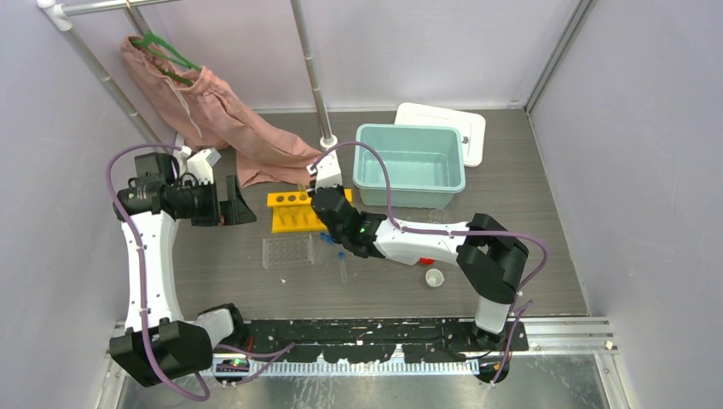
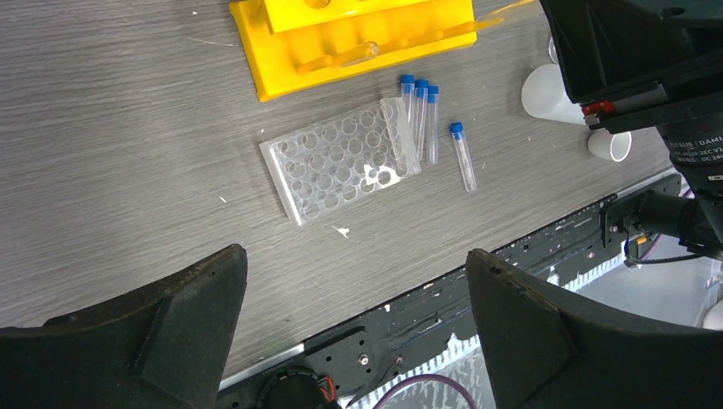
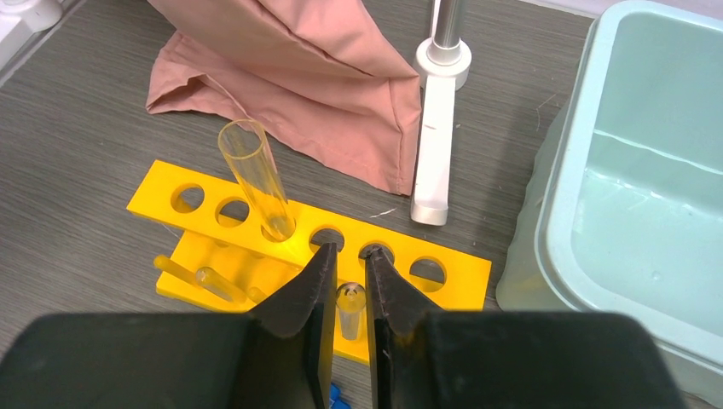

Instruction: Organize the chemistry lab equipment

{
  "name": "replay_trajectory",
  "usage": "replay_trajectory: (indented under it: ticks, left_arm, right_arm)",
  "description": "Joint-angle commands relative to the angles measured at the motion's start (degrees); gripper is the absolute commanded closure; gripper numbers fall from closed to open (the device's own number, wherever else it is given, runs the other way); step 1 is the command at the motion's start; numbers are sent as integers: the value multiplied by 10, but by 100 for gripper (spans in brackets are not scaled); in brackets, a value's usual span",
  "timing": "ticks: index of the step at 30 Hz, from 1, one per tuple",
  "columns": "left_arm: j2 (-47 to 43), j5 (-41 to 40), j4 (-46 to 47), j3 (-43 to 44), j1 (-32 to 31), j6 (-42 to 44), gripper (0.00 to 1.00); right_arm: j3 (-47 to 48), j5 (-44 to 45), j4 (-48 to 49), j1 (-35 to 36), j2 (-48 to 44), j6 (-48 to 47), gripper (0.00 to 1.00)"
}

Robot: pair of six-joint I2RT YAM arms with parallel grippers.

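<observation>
My right gripper keeps holding the small clear tube now, since the tube is above the yellow rack's lower shelf and opening now would drop and tip it. I should lower my right gripper about 8 cm first, then let go of the tube.
My right gripper point(image 3: 349, 256) is shut on a small clear tube point(image 3: 350, 300), held over the yellow tube rack point(image 3: 443, 274), just in front of its row of holes. A larger clear tube point(image 3: 254, 177) stands tilted in one rack hole. In the top view the right gripper point(image 1: 320, 209) is over the rack point(image 1: 286, 213). My left gripper point(image 2: 354, 256) is open and empty, high over the table, left of the rack point(image 1: 232, 204). The clear well tray point(image 2: 341, 158) lies flat with three blue-capped tubes point(image 2: 420, 115) beside it and another tube point(image 2: 463, 155) apart. The tiny white cup point(image 2: 609, 145) and white squeeze bottle point(image 2: 546, 92) lie to the right.
A teal bin point(image 1: 409, 192) stands behind the right arm, with a white lid point(image 1: 465, 128) behind it. The pink cloth point(image 1: 222, 119) on its green hanger hangs and drapes at the back left. A metal pole base point(image 3: 435, 145) stands behind the rack.
</observation>
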Motion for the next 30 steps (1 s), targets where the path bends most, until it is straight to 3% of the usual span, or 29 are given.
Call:
replay_trajectory:
  ticks: [1,30]
  left_arm:
    - [-4,0,4,16,3,8,0]
    - [0,-2,1,25,3,11,0]
  right_arm:
    - [7,6,23,-2,-4,7,99]
    - [-5,-1,29,-14,50,30,99]
